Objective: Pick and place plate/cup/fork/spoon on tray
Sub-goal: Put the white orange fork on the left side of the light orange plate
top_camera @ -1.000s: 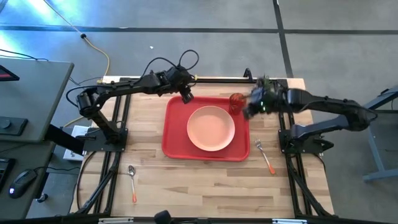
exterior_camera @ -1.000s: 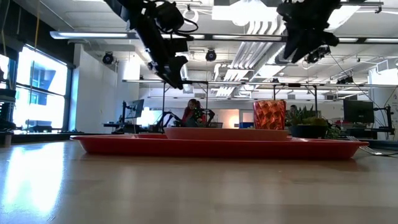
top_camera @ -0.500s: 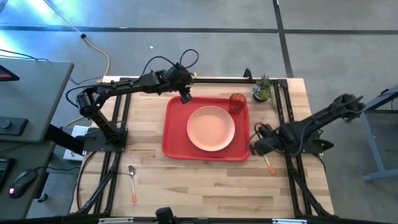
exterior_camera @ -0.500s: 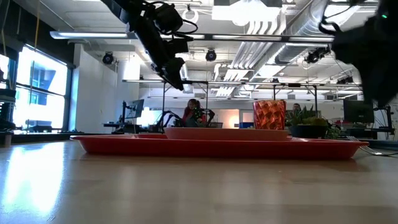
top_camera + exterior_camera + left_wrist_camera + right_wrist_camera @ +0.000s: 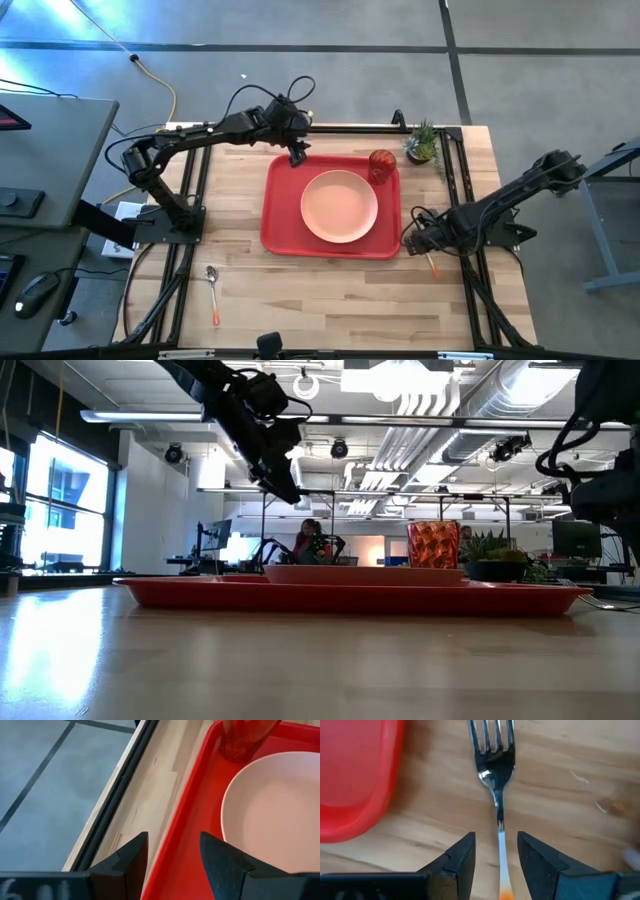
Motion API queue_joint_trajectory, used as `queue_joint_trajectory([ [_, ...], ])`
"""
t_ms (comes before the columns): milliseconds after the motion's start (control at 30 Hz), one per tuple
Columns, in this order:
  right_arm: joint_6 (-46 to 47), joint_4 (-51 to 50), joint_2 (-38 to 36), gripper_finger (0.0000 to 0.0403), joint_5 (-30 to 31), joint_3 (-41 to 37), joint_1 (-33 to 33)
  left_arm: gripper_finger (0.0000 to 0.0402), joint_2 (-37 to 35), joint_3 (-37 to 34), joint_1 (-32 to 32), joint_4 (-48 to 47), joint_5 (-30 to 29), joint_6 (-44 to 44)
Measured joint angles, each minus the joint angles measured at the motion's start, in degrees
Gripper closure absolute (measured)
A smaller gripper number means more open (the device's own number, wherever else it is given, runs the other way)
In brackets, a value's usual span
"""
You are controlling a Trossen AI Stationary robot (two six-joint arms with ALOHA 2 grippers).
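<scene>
My right gripper grabs the fork (image 5: 495, 765) by its handle just below the neck (image 5: 503, 851) next, to set the fork on the red tray.
The red tray (image 5: 280, 200) lies mid-table with the peach plate (image 5: 340, 206) in its middle and the red-orange cup (image 5: 381, 163) upright in its far right corner. The fork (image 5: 495, 765) lies flat on the wood just right of the tray's near right corner, with its orange handle end (image 5: 434, 268) showing. My right gripper (image 5: 412, 240) is low over it and open, with a finger on either side of the fork's neck (image 5: 500, 827) and a gap to each. My left gripper (image 5: 297, 155) is open and empty above the tray's far left corner. The spoon (image 5: 213, 290) lies at the near left.
A small potted plant (image 5: 422, 143) stands at the far right corner of the table, beyond the cup. Bare wood lies between the tray's near rim and the table's near edge. The arms' black frames run along the left and right sides of the table.
My right gripper has left the cup at the tray's far right corner. It has swung toward the table's near edge and gone down to the fork beside the tray's near right corner. The cup stays upright on the tray.
</scene>
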Motion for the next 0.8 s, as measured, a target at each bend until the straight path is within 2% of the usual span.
queue_joint_trajectory([
  [267, 1.76, -1.70, -0.01, 0.0274, -1.21, -1.94, 0.00, 0.0236, 0.00, 0.00, 0.10, 0.28, -0.14, 3.00],
  [367, 2.47, -1.59, -0.02, 0.0304, -0.79, -1.94, 0.00, 0.0236, 0.00, 0.01, 0.51, 1.16, -0.16, 3.45],
  [567, 4.05, -2.29, -0.02, 0.0390, 0.00, -1.94, 0.00, 0.0236, -0.13, 0.09, 1.14, -0.67, -0.30, 3.02],
  [667, 6.87, -2.17, -0.04, 0.0394, -0.61, -1.92, 0.00, 0.0236, -2.19, 0.04, 1.14, -5.27, -0.11, 3.65],
  [800, 9.11, -1.68, -0.04, 0.0399, 0.91, -1.92, 0.00, 0.0236, -5.58, 0.07, 1.53, -5.12, 0.01, 5.33],
])
